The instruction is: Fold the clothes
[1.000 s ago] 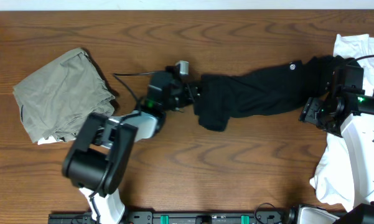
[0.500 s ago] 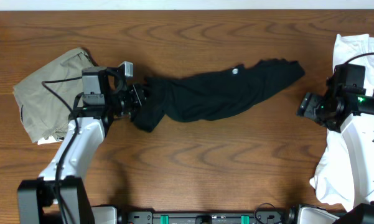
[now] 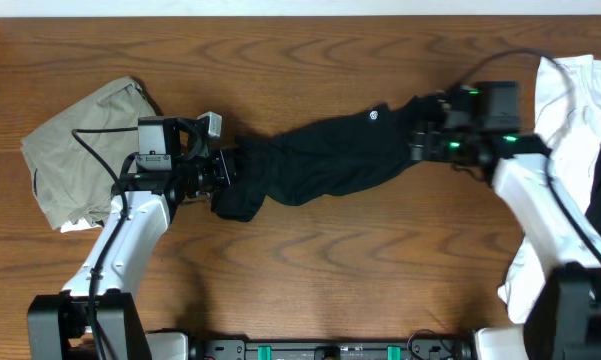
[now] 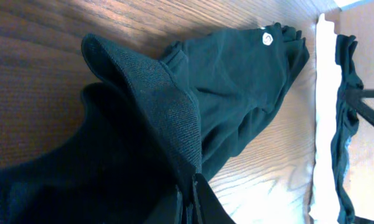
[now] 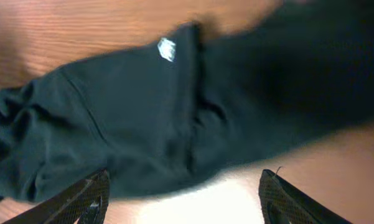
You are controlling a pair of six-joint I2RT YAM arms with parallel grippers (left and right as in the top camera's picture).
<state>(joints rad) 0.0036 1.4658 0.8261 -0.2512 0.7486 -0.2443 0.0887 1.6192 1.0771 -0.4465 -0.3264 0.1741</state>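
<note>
My left gripper is ready to release the shirt and needs to do so, as the black shirt's bunched end spreads over the wooden tabletop beneath its fingers.
A black short-sleeved shirt (image 3: 325,160) lies stretched in a long band across the middle of the table, its small white logo (image 3: 373,115) facing up. My left gripper (image 3: 226,172) is shut on the shirt's bunched left end; in the left wrist view the fabric (image 4: 230,87) is pinched between the fingers (image 4: 202,202). Over the shirt's right end hovers my right gripper (image 3: 418,140). In the right wrist view its gripper (image 5: 183,190) stands open above the shirt (image 5: 174,112), with the fabric's edge and bare wood between the fingertips.
An olive-grey garment (image 3: 95,150) lies crumpled at the far left, just behind my left arm. White fabric (image 3: 570,100) and a black piece (image 4: 345,112) are piled along the right edge. Bare wooden table (image 3: 330,260) shows in front of the shirt.
My right arm has swung in from the right edge to the shirt's right end. The left gripper, still holding, moved left, and the shirt's left end bunched up.
</note>
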